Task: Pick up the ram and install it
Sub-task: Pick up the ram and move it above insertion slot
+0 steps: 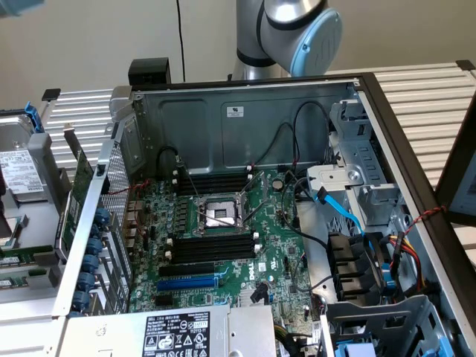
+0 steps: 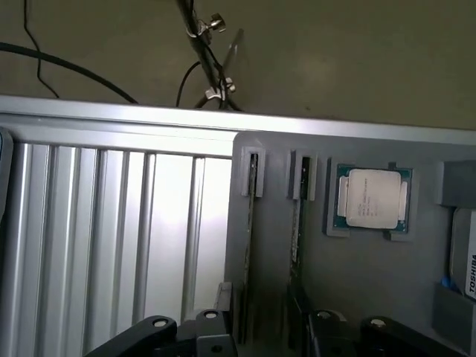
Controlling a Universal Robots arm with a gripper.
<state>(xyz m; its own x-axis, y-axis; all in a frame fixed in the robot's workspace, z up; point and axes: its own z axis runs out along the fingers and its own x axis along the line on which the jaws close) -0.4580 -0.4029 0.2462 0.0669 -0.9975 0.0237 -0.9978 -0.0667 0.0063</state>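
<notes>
The grey posts of the holder hug the ram's ends, so next I should grab the ram with my gripper by the middle of its upper edge (image 2: 248, 249).
Two ram sticks stand on edge in a grey holder (image 2: 357, 297): one ram (image 2: 250, 253) and a second ram (image 2: 297, 238) beside it, thin green boards seen from above. My gripper (image 2: 268, 338) hangs over their near ends, open, its black fingers (image 2: 152, 335) spread on either side of the left stick only and touching neither stick. In the exterior view the same holder sits at the left edge, with green strips (image 1: 18, 254) lying in it. The open computer case shows black memory slots (image 1: 212, 245) beside the processor socket (image 1: 217, 212).
A processor chip (image 2: 372, 197) and a hard drive (image 2: 468, 260) sit in the holder past the sticks. Ribbed aluminium table (image 2: 111, 238) lies on the other side. Cables (image 1: 349, 216), a blue expansion slot (image 1: 190, 282) and the case walls (image 1: 238, 126) crowd the motherboard.
</notes>
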